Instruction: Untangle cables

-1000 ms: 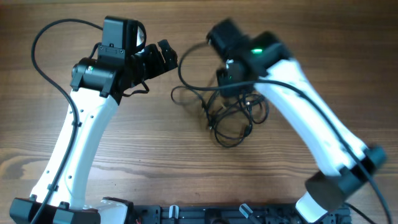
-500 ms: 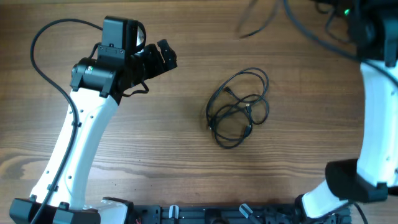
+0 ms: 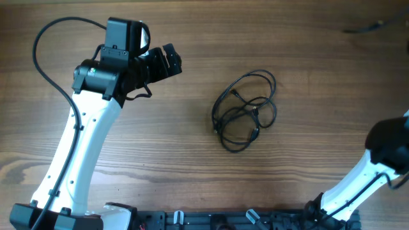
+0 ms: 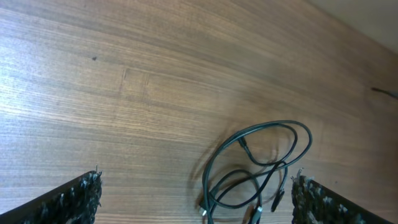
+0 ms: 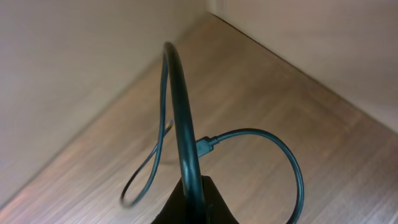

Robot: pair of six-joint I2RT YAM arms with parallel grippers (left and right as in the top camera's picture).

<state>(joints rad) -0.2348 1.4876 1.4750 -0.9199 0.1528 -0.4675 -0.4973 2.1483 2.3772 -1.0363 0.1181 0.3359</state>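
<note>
My left gripper can pick up a cable next along the bundle's outer loop (image 3: 225, 92) (image 4: 226, 142), so the rest stays free for my right gripper to untangle.
A loose bundle of thin black cables (image 3: 245, 110) lies in loops on the wooden table, right of centre. My left gripper (image 3: 167, 61) hovers open to the left of it. In the left wrist view the bundle (image 4: 261, 162) sits between and ahead of the wide-spread fingertips (image 4: 74, 196); the left gripper (image 4: 196, 208) holds nothing. My right gripper (image 5: 194, 199) is shut on a separate black cable (image 5: 177, 106), which arcs up from the jaws and loops down toward the table, its plug end (image 5: 208, 143) dangling. A blurred cable tail (image 3: 365, 27) shows at the overhead view's top right.
Only the right arm's lower link (image 3: 383, 153) shows at the overhead view's right edge; its gripper is outside that view. A pale wall (image 5: 74, 68) meets the tabletop near the held cable. A black rail (image 3: 223, 220) runs along the front edge.
The right arm swung from over the bundle to the far right, out of the overhead view, carrying one cable away from the pile. The bundle and left arm stayed put.
</note>
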